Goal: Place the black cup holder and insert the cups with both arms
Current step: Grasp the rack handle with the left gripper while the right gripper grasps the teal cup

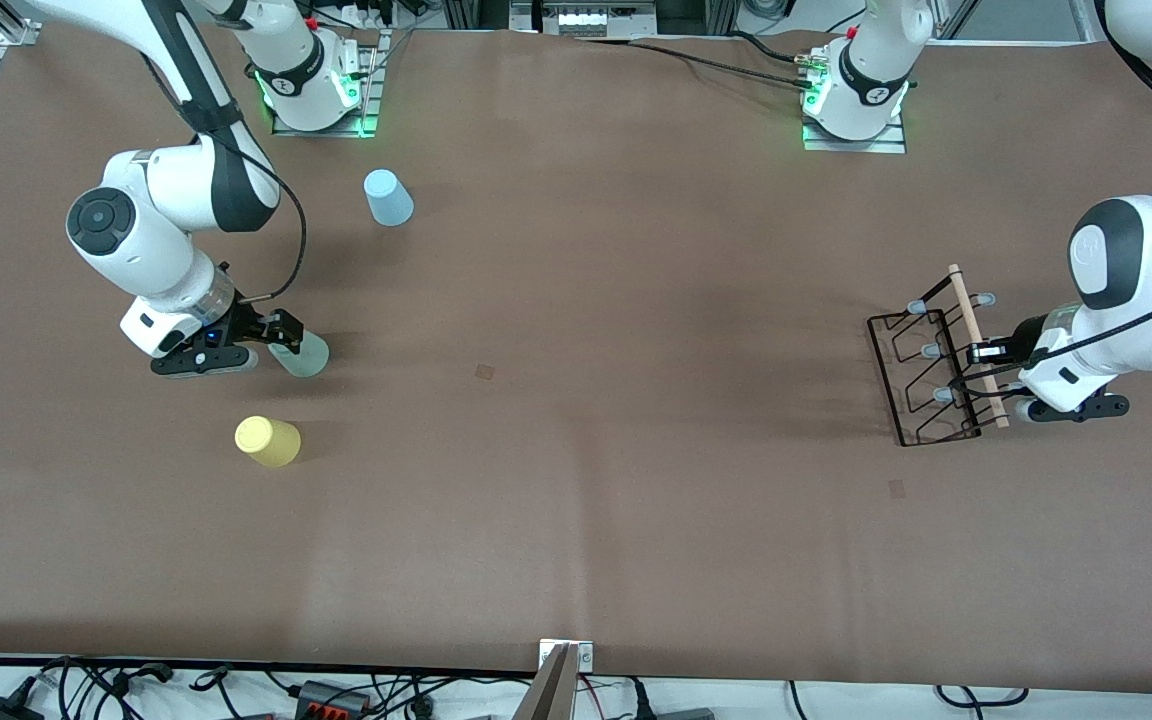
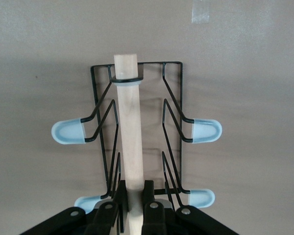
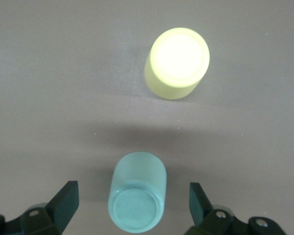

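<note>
The mint green cup (image 1: pixel 304 353) should go onto the black cup holder (image 1: pixel 921 375), so my right gripper needs to grab the cup next by its sides near its closed base.
The black cup holder (image 1: pixel 921 375) is at the left arm's end of the table. My left gripper (image 1: pixel 984 352) is shut on its wooden handle (image 1: pixel 971 330). In the left wrist view the fingers (image 2: pixel 152 196) clamp the handle (image 2: pixel 130 127), with blue-tipped prongs (image 2: pixel 206 130) on both sides. Whether the holder's base touches the table I cannot tell. My right gripper (image 1: pixel 286 338) is open with the upside-down mint green cup (image 1: pixel 304 353) between its fingers, which are apart from the cup. In the right wrist view the cup (image 3: pixel 137 196) sits midway in the right gripper (image 3: pixel 132 196).
The yellow cup (image 1: pixel 269 440) stands upside down nearer to the front camera than the mint cup; it also shows in the right wrist view (image 3: pixel 178 62). The light blue cup (image 1: pixel 388 197) stands upside down near the right arm's base. Brown table covering (image 1: pixel 586 400) spans the middle.
</note>
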`<action>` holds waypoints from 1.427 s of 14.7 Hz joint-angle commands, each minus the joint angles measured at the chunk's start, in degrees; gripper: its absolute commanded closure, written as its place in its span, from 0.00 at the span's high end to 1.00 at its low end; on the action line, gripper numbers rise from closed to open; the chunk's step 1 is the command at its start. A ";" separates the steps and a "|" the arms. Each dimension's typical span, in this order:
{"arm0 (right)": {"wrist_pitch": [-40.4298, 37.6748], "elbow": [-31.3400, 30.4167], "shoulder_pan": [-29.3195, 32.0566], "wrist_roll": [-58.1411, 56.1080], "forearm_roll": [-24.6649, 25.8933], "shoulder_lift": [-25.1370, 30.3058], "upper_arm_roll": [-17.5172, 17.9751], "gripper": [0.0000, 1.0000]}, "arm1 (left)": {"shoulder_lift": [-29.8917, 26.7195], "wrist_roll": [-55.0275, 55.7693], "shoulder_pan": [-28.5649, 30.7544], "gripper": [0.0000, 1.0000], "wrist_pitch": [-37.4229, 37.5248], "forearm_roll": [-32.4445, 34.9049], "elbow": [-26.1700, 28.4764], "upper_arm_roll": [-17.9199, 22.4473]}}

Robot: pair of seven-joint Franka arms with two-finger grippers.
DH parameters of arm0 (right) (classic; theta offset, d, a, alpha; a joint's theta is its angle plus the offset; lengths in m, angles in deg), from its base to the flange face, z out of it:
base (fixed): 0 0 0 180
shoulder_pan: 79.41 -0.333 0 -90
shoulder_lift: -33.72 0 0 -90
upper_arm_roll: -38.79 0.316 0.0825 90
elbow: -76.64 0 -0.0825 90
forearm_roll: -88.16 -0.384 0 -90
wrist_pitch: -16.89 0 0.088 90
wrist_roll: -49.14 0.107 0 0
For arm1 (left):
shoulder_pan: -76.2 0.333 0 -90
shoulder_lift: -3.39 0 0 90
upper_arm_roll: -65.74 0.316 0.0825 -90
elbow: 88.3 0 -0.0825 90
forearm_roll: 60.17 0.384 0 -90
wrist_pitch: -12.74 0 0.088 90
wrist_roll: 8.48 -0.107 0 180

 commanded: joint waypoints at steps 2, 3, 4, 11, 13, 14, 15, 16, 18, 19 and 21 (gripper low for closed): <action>0.62 -0.47 -0.74 0.70 -3.35 -0.81 -0.17 1.00 | -2.10 -0.22 -0.37 0.01 3.38 -0.54 -3.37 -0.43; 0.53 -0.64 -0.74 0.70 -3.35 -0.90 -0.17 1.00 | -2.02 0.13 -0.72 0.01 6.97 -0.37 -6.44 -1.91; 0.53 -0.91 -0.74 0.70 -3.35 -1.25 -0.17 1.00 | -1.93 0.31 -0.81 0.01 10.23 -0.11 -9.60 -3.32; 0.88 -2.58 -0.31 0.70 -3.35 -2.57 -0.26 1.00 | -1.32 5.23 -14.93 0.01 15.89 -0.89 -15.52 -8.60; 0.97 -3.02 -0.39 0.70 -3.36 -2.66 -0.26 1.00 | 1.83 8.37 -20.82 0.01 15.62 -3.69 -18.31 -8.60; 0.97 -3.37 -0.39 0.70 -3.35 -2.75 -0.26 1.00 | 4.20 11.53 -22.67 0.01 15.53 -6.32 -20.86 -8.60; 1.05 -3.54 -0.39 0.70 -3.35 -3.10 -0.26 1.00 | 6.05 13.56 -24.08 0.01 15.53 -8.52 -22.19 -8.69; 1.06 -3.55 -0.39 0.70 -3.35 -3.19 -0.26 1.00 | 7.55 15.93 -26.80 0.01 15.36 -10.02 -23.25 -8.69; 1.06 -3.55 -0.39 0.61 -3.35 -3.54 -0.26 1.00 | 10.36 23.65 -29.36 0.01 15.18 -10.39 -26.67 -8.78; 0.97 -3.63 -0.31 0.61 -3.35 -3.63 -0.26 1.00 | 11.33 26.56 -31.63 0.01 14.92 -10.30 -27.81 -8.78; 0.88 -3.63 -0.31 0.61 -3.35 -3.80 -0.26 1.00 | 12.74 32.71 -34.98 0.01 12.56 -9.69 -28.27 -8.69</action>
